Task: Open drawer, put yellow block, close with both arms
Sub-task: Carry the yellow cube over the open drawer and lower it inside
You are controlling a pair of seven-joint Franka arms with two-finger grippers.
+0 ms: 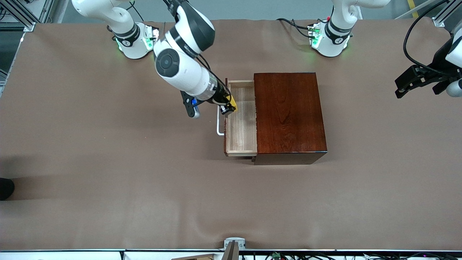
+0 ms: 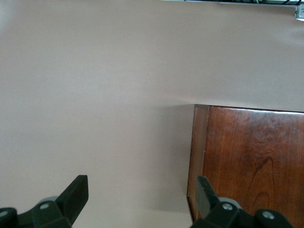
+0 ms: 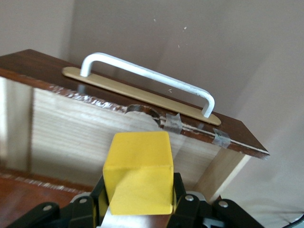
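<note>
The yellow block (image 3: 138, 171) hangs above the drawer's front edge in the right wrist view, so my right gripper should lower it about 8 cm into the drawer before opening.
The drawer (image 1: 241, 126) stands pulled out of the reddish-brown wooden box (image 1: 288, 115) toward the right arm's end of the table, its white bar handle (image 1: 218, 126) in front. My right gripper (image 1: 229, 105) is shut on the yellow block (image 1: 233, 103) and holds it over the drawer's front edge. In the right wrist view the yellow block (image 3: 138, 171) sits between the fingers above the light-wood drawer (image 3: 85, 137), by the handle (image 3: 147, 78). My left gripper (image 1: 415, 82) is open and waits in the air at the left arm's end of the table; it also shows in the left wrist view (image 2: 140, 197).
The brown table cover (image 1: 108, 162) spreads around the box. The left wrist view shows a corner of the box (image 2: 251, 161). A small metal fitting (image 1: 234, 245) sits at the table edge nearest the front camera.
</note>
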